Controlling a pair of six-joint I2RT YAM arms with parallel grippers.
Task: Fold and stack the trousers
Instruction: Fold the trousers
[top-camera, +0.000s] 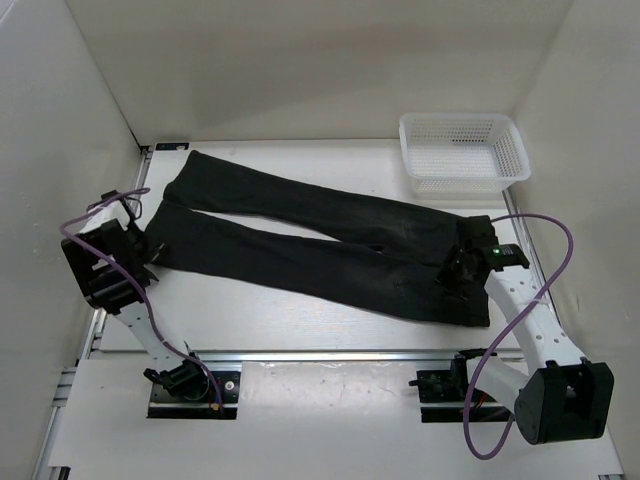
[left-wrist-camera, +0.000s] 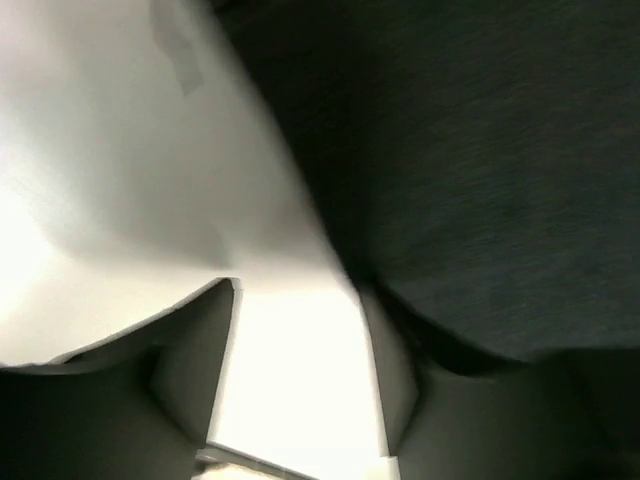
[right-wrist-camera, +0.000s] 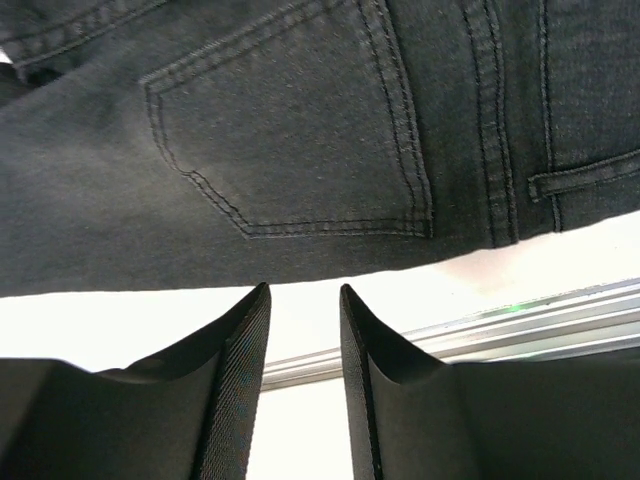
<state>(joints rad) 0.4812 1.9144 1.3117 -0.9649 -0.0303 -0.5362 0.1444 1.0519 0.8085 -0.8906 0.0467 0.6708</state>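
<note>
My left gripper will next fold one trouser leg over the other, picking up the trousers (top-camera: 320, 240) by the nearer leg's outer edge (top-camera: 164, 264) beside the cuff.
The black trousers (top-camera: 320, 240) lie spread flat across the table, legs to the left and waist to the right. My left gripper (top-camera: 148, 245) sits at the cuff end of the nearer leg. In the left wrist view it (left-wrist-camera: 298, 290) is open over bare white table, with the dark fabric (left-wrist-camera: 480, 180) against its right finger (left-wrist-camera: 390, 380). My right gripper (top-camera: 455, 268) is at the waist end. In the right wrist view it (right-wrist-camera: 305, 290) is open and empty, just short of the trousers' edge below a back pocket (right-wrist-camera: 300, 140).
A white mesh basket (top-camera: 465, 183) stands at the back right, close to the waist end. A metal rail (top-camera: 330, 353) runs along the table's near edge and shows in the right wrist view (right-wrist-camera: 520, 325). White walls enclose the left, back and right sides.
</note>
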